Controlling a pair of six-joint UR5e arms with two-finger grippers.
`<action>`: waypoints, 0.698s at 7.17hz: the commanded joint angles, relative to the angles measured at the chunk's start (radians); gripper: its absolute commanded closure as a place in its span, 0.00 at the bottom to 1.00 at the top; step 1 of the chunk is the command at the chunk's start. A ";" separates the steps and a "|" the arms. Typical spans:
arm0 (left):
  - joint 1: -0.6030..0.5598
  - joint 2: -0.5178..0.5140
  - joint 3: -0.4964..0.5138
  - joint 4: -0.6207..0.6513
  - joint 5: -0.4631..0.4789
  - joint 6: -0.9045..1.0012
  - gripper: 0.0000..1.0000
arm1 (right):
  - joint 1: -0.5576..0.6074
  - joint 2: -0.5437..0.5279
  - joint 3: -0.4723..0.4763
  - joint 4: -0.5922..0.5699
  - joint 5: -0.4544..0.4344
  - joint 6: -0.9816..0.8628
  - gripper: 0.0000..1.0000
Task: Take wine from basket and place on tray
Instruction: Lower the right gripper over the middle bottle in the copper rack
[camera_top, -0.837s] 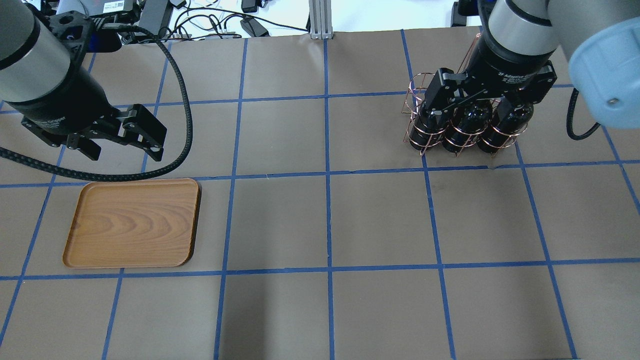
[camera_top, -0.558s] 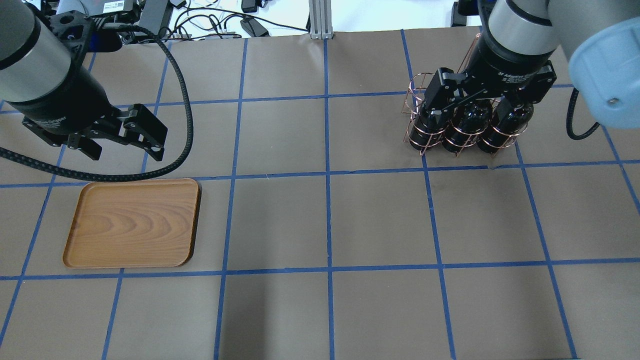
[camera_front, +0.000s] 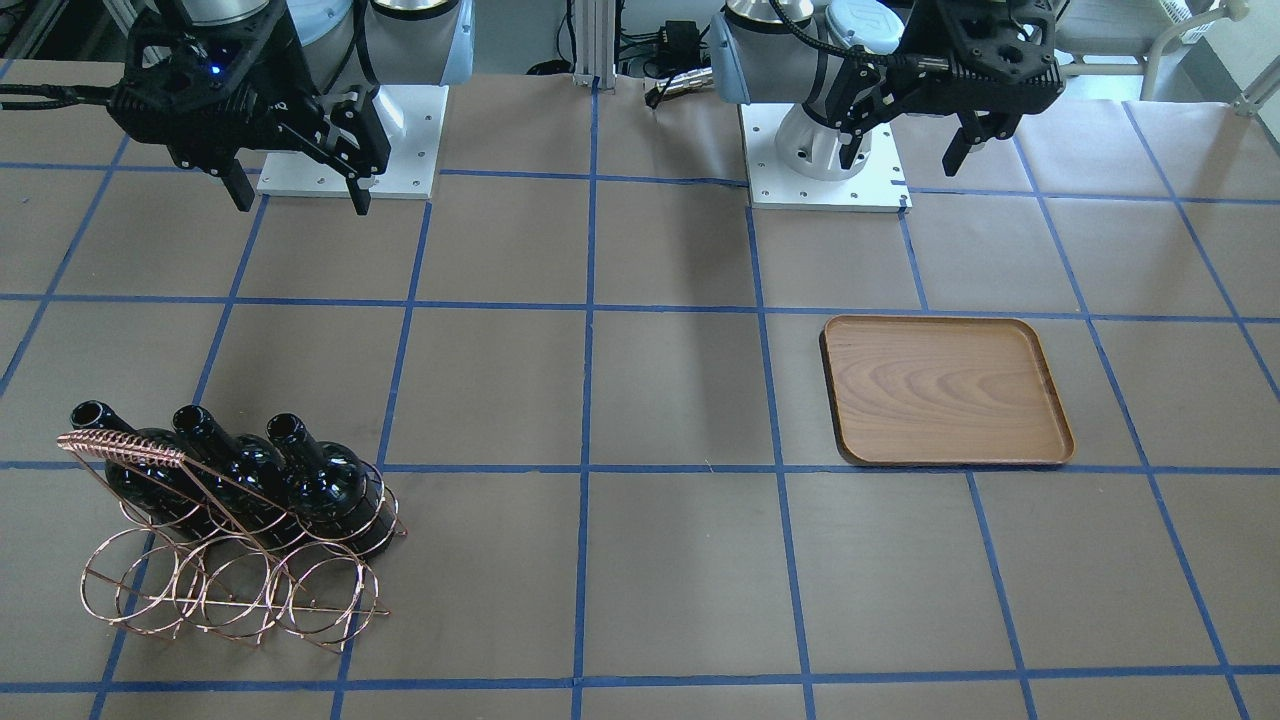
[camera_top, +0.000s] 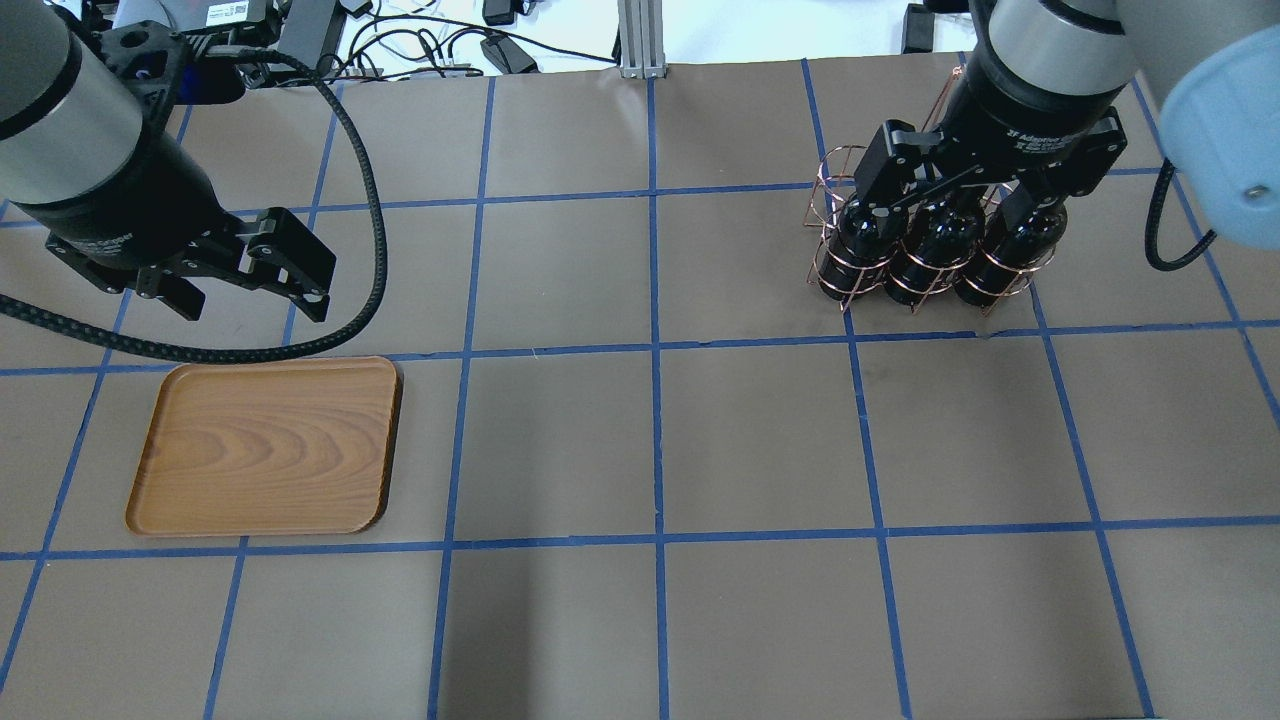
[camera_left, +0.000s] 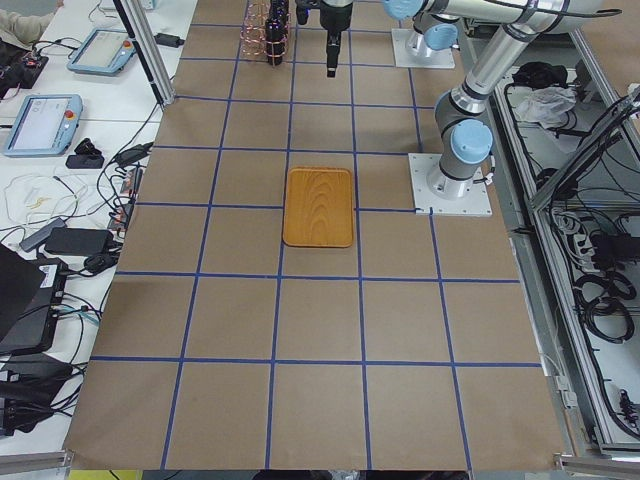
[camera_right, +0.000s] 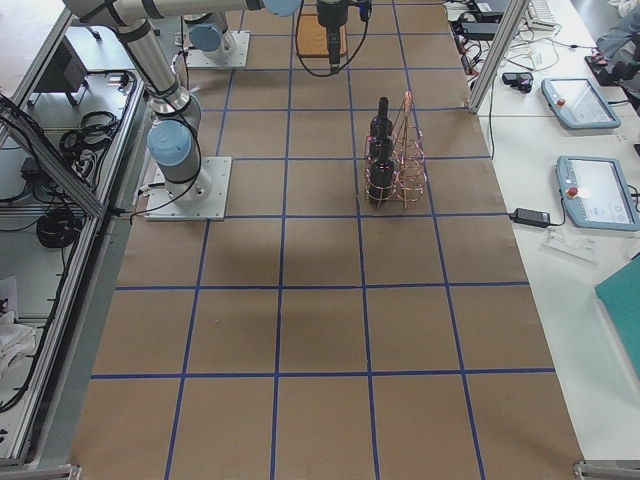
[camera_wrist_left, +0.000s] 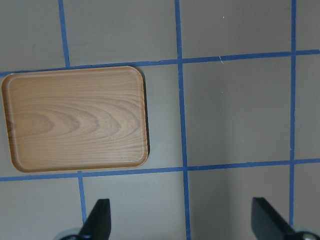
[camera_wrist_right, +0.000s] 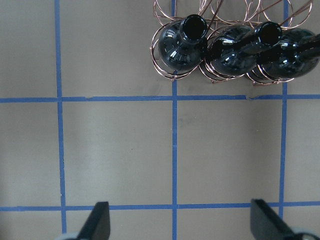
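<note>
My right gripper is about to grab the middle wine bottle by its neck (camera_front: 206, 434), so that it can lift the wine bottle out of the basket (camera_front: 230, 590).
Three glossy black wine bottles (camera_front: 290, 470) stand side by side in the copper wire basket (camera_front: 230, 590), necks up. In the overhead view the bottles (camera_top: 925, 260) and basket (camera_top: 830, 180) sit at the far right. My right gripper (camera_top: 950, 215) hovers open and empty high above them. The right wrist view shows the bottles (camera_wrist_right: 185, 40) in the basket (camera_wrist_right: 165, 65) at the top edge, ahead of the open gripper (camera_wrist_right: 181, 220). The wooden tray (camera_top: 265, 445) lies bare at the left. My left gripper (camera_top: 250, 300) is open and empty high up on the robot's side of it; the tray also shows in the left wrist view (camera_wrist_left: 75, 120).
The table is covered in brown paper with a blue tape grid (camera_top: 655, 345). The two white arm bases (camera_front: 825, 165) stand at the robot's edge. Cables and devices lie past the far edge (camera_top: 440, 45). A metal post (camera_top: 635, 40) stands at the far middle.
My right gripper has risen slightly above the bottles, still open. The left arm, tray, bottles and basket have not moved.
</note>
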 joint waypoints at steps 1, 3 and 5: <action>0.001 0.003 0.000 -0.002 0.001 0.000 0.00 | -0.002 0.009 -0.010 0.023 0.007 -0.006 0.00; 0.003 0.001 0.000 0.001 -0.004 0.000 0.00 | -0.008 0.031 -0.012 -0.071 -0.011 -0.009 0.00; 0.001 0.003 0.000 0.000 -0.001 0.000 0.00 | -0.094 0.160 -0.042 -0.129 0.000 -0.016 0.00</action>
